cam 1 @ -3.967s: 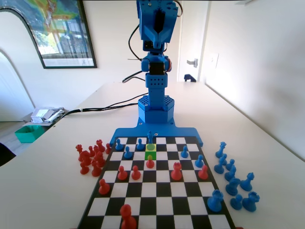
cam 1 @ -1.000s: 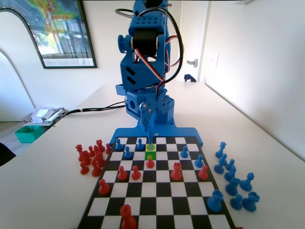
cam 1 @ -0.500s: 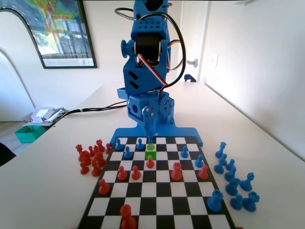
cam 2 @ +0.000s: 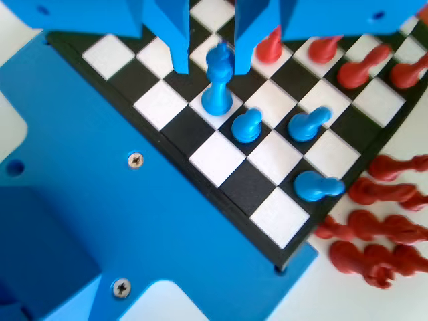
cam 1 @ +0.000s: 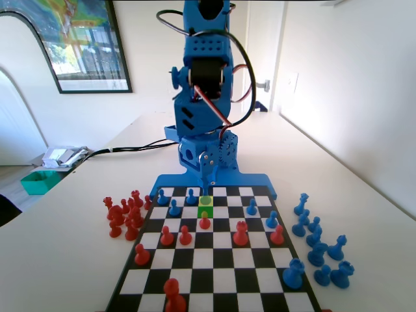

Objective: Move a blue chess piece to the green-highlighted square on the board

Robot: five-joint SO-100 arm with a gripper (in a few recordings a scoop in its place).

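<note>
My gripper is to take hold of the slim blue chess piece by its narrow top next, so it can move the piece onto the green-highlighted square.
The slim blue chess piece stands upright on a square in the second row from the arm. My gripper is open, with one jaw on each side of the piece's narrow top; the right jaw is very close to it. In the fixed view my gripper hangs low over that row, just above that blue chess piece. The green-highlighted square lies one square nearer the camera, with nothing standing on it.
A red pawn stands right in front of the green square. Blue pawns stand close beside the piece between my jaws. Red pieces crowd the table left of the board, and blue pieces the right.
The arm has folded down from upright. Over the last second the gripper has sunk and shifted right, coming down around the blue piece in the second row from the arm.
</note>
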